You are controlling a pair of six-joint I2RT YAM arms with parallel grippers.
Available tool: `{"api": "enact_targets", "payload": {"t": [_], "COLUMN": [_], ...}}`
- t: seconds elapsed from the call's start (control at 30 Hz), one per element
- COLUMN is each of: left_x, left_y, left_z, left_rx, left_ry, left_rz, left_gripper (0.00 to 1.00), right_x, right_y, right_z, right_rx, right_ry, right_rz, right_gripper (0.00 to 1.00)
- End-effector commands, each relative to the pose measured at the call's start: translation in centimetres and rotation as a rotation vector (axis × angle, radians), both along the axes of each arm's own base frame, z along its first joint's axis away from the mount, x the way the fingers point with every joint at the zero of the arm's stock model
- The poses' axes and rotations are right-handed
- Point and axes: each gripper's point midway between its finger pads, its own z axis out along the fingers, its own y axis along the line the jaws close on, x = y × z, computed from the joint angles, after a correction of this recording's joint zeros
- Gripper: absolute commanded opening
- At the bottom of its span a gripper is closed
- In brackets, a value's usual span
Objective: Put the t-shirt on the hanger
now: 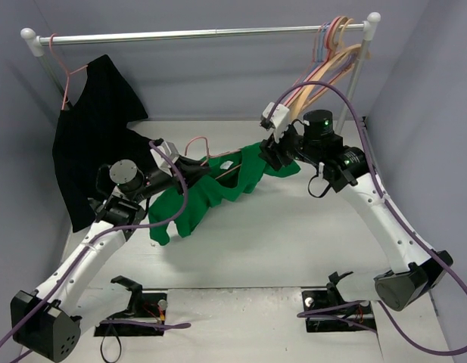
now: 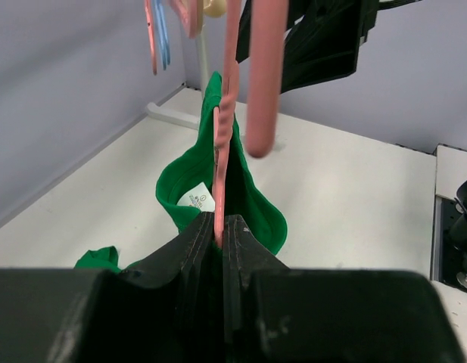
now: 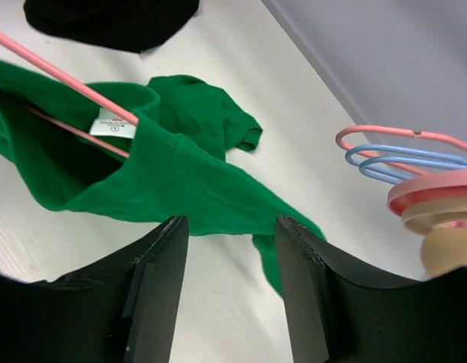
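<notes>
My right gripper will go to the t-shirt's shoulder and grab it along with the arm of the hanger inside. The hanger's hook will stay free for the bar.
The bright green t-shirt (image 1: 218, 193) lies partly lifted over the table's middle, its white neck label (image 3: 112, 125) showing. The thin pink hanger (image 1: 195, 141) runs into the neck opening, one arm inside the cloth. My left gripper (image 1: 197, 172) is shut on the hanger's bar (image 2: 220, 189), with green cloth (image 2: 248, 193) draped just beyond the jaws. My right gripper (image 1: 269, 157) hovers at the shirt's right end. In the right wrist view it (image 3: 229, 227) stands open over the shirt's edge (image 3: 180, 181), holding nothing. The hanger (image 3: 66, 76) crosses the collar there.
A black garment (image 1: 97, 128) hangs on a hanger at the left end of the clothes rail (image 1: 203, 32). Spare pink, blue and tan hangers (image 1: 331, 45) hang at the rail's right end, close behind my right arm. Grey walls close in both sides.
</notes>
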Motion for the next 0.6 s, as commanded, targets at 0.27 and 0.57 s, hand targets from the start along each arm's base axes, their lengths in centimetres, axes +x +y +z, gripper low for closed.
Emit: {"api": "enact_targets", "payload": {"t": [0.27,0.57], "left_x": [-3.1,-3.7], "left_y": [-0.2,-0.3], "left_z": [4.6,5.2], "left_rx": [-0.028,0.009], "left_ry": [-0.147,-0.164], "left_rz": [-0.107,-0.139], "left_gripper": [0.0,0.0], "right_x": [1.1,-1.0], "right_y": [1.5,2.8], "right_z": [1.7,-1.6], "right_rx": [-0.1,-0.109], "right_ry": [-0.225,-0.123], "right_rz": [0.213,0.365], "right_gripper": [0.51,0.4]}}
